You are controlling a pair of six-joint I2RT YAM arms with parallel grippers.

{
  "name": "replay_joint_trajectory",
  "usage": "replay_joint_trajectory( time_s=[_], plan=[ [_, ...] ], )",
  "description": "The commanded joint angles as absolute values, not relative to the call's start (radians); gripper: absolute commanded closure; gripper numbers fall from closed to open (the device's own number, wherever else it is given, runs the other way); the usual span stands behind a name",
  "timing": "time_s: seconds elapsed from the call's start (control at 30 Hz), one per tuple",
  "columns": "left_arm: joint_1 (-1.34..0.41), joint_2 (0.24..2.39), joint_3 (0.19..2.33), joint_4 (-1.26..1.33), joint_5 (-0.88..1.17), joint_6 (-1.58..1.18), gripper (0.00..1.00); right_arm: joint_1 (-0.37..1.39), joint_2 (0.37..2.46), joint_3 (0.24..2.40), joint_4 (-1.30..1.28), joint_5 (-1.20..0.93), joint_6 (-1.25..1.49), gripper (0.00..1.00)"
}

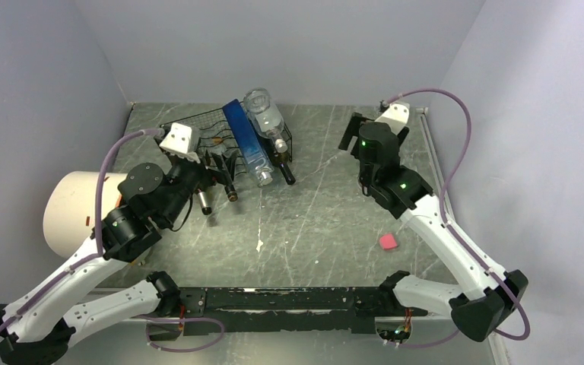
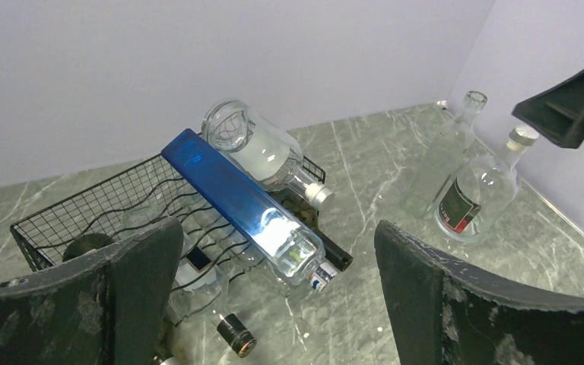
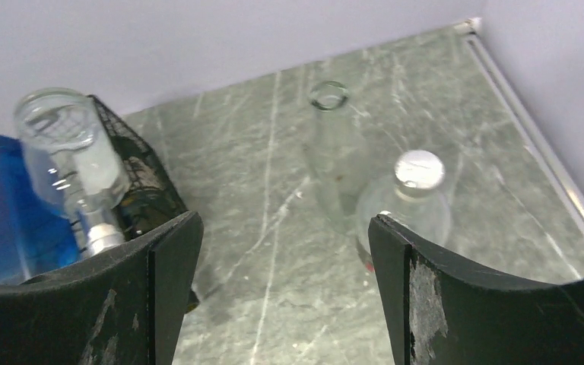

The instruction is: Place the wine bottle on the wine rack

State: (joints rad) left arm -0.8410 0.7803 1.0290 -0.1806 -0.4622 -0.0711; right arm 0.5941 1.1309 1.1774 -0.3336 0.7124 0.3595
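Observation:
My right gripper grips the slim wine bottle by its uncapped neck (image 3: 331,114) next. Then it will hand the bottle to my left gripper, which should lay it on the wine rack.
The black wire wine rack (image 1: 198,125) (image 2: 84,201) (image 3: 148,171) sits at the back left of the table. Across it lie a blue square bottle (image 1: 245,143) (image 2: 232,194), a clear round bottle (image 1: 265,115) (image 2: 262,152) and a dark bottle (image 1: 283,169), with more bottles lower in the rack (image 2: 198,285). Two clear wine bottles stand upright at the back right: a slim uncapped one (image 3: 333,144) (image 2: 442,160) and a round capped one with a dark label (image 3: 414,199) (image 2: 477,192). My right gripper (image 1: 365,128) (image 3: 285,220) hovers open just before them. My left gripper (image 1: 224,163) (image 2: 277,228) is open and holds nothing by the rack's near side.
A white cylinder (image 1: 72,213) lies at the table's left edge beside my left arm. A small pink block (image 1: 388,242) rests on the table near my right forearm. Grey walls close in the back and sides, and a raised rail (image 3: 536,156) runs along the right edge.

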Motion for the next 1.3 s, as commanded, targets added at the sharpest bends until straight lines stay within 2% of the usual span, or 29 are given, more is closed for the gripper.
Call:
replay_joint_trajectory(
  time_s=[0.0,0.23,0.57,0.93,1.27],
  plan=[
    [-0.839,0.804,1.021,-0.158,-0.430,-0.084,0.01,0.551,1.110,1.185,-0.504,0.852,0.440,0.16],
    [-0.839,0.809,1.020,-0.157,-0.404,-0.097,0.01,0.439,1.155,1.224,-0.439,0.735,0.355,0.16],
    [-0.840,0.800,1.005,-0.157,-0.391,-0.106,0.01,0.321,1.439,1.402,-0.372,0.584,0.245,0.16],
    [-0.839,0.844,1.005,-0.142,-0.402,-0.098,0.01,0.286,1.532,1.414,-0.332,0.487,0.204,0.39],
    [-0.839,0.850,0.998,-0.120,-0.414,-0.091,0.01,0.242,1.560,1.366,-0.241,0.375,0.193,0.45]
  ],
)
